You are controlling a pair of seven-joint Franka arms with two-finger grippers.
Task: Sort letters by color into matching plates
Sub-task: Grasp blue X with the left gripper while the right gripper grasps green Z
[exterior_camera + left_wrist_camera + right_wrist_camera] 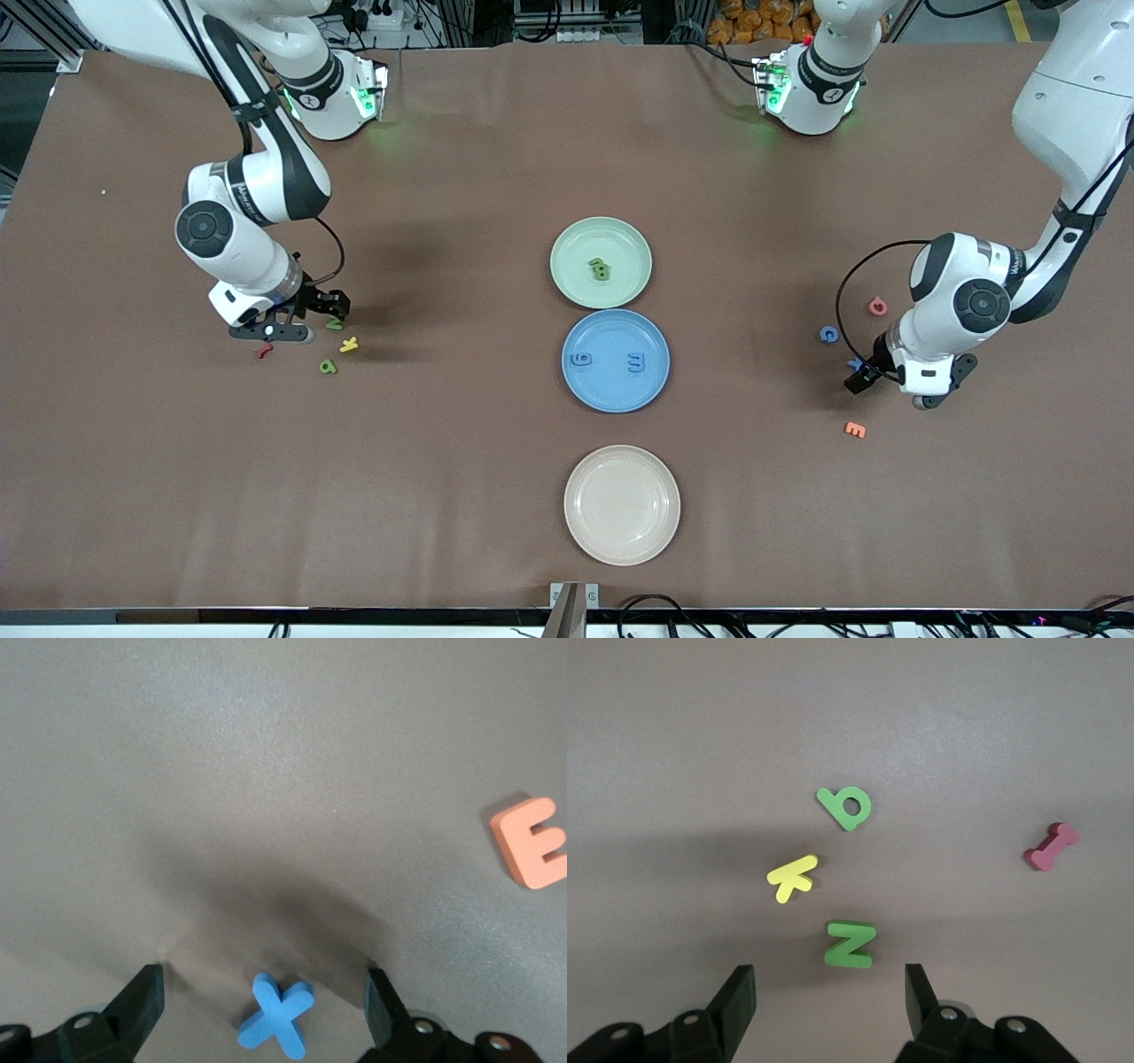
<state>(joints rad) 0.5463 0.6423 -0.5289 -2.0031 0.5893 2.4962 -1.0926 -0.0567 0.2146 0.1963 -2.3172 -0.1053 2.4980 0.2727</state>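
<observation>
I should sort the blue X onto the blue plate (616, 394), so next I should pick it up by its crossed arms with my left gripper.
The pale green plate (600, 232) holds green letters (601, 268). The blue plate (616, 394), nearer the front camera, holds a blue 6 (581, 358) and a blue E (637, 361). My left gripper (859, 376) (263, 983) is open and low over the table, with a blue X (276, 1014) (855, 363) between its fingers. A blue C (828, 334) lies beside it. My right gripper (330, 308) (830, 981) is open, well above the table, just short of a green N (850, 943) (334, 324). A green b (846, 806) (328, 366) lies close by.
A beige plate (622, 504) lies nearest the front camera. A yellow K (349, 345) (793, 877) and a red piece (264, 351) (1052, 847) lie near the right gripper. An orange E (854, 430) (534, 843) and a red letter (877, 307) lie near the left gripper.
</observation>
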